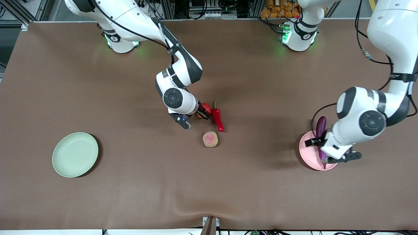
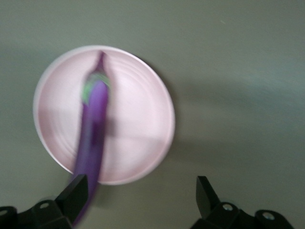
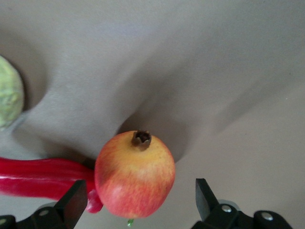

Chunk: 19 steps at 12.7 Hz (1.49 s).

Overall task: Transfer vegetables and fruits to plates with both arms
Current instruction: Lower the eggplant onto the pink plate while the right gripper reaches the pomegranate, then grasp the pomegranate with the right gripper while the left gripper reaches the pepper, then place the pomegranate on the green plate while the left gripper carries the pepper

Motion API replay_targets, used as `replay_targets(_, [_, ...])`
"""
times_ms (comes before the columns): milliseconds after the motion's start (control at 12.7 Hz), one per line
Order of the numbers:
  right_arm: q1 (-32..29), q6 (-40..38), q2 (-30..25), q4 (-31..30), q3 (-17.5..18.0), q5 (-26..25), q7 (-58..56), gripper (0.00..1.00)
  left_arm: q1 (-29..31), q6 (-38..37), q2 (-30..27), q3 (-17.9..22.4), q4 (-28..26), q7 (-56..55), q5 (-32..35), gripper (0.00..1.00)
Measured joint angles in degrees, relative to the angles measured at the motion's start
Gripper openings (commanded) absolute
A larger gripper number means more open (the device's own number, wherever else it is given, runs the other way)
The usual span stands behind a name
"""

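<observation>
My left gripper needs to grab the chili by its red body (image 1: 218, 119) next, so it can move the red chili to the pale pink plate (image 1: 307, 153).
The purple eggplant (image 1: 321, 126) lies across the pale pink plate (image 1: 307, 153) at the left arm's end of the table, and one end overhangs the rim. My left gripper (image 1: 329, 150) hangs open over that plate; in the left wrist view (image 2: 139, 195) the eggplant (image 2: 93, 129) and the plate (image 2: 138, 119) lie below it, free of the fingers (image 2: 205, 193). My right gripper (image 1: 203, 113) is open around the red apple-like fruit (image 3: 135, 174) on the table. The red chili (image 1: 217, 119) lies beside it. The peach-like fruit (image 1: 210, 139) sits nearer the camera.
The pale green plate (image 1: 75, 154) sits bare toward the right arm's end of the table, nearer the camera. The brown tablecloth (image 1: 209, 182) covers the table. The chili (image 3: 43, 176) touches or nearly touches the apple-like fruit by one finger of my right gripper.
</observation>
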Motion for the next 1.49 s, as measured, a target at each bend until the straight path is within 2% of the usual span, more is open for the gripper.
replay_targets(79, [0.3,0.32,0.26,-0.21,0.0,0.01,0.0,0.68,-0.1,-0.32,0.01,-1.53,-0.43,-3.0,-0.05,1.0])
replay_targets(157, [0.68,1.14,0.62,-0.29,0.01,0.05,0.13,0.42,-0.18,-0.42,0.1,-2.99,-0.94,-5.77,-0.08,1.0])
replay_targets(314, [1.01,1.97,0.7,-0.33,-0.08,0.07,1.54,0.1,-0.59,-0.43,0.41,-5.68,-1.83,-11.21,-0.13,1.0])
replay_targets(393, [1.09,2.16,0.74,-0.33,-0.08,0.07,2.24,0.0,-1.32,-0.43,0.68,-6.8,-2.18,-14.42,-0.16,1.0])
replay_targets(628, [1.06,2.03,0.73,-0.14,-0.45,0.13,2.63,0.0,-7.23,-0.16,1.97,-7.79,-2.34,-24.18,-0.18,1.0])
replay_targets(864, [-0.87,-2.17,-0.59,1.5,-1.48,0.09,0.19,0.0,-13.65,3.09,3.93,-7.8,-2.34,-32.21,-0.19,1.0])
replay_targets(1178, [-11.79,-18.36,-5.6,5.77,-2.15,-0.34,-14.84,0.0,-20.52,8.84,7.7,-7.58,-2.33,-37.41,-0.11,1.0])
replay_targets(1492, [-24.15,-27.03,-9.22,6.28,-2.36,-6.95,-34.54,0.0,-28.37,12.92,9.34,-4.97,-1.85,-40.7,0.01,1.0])
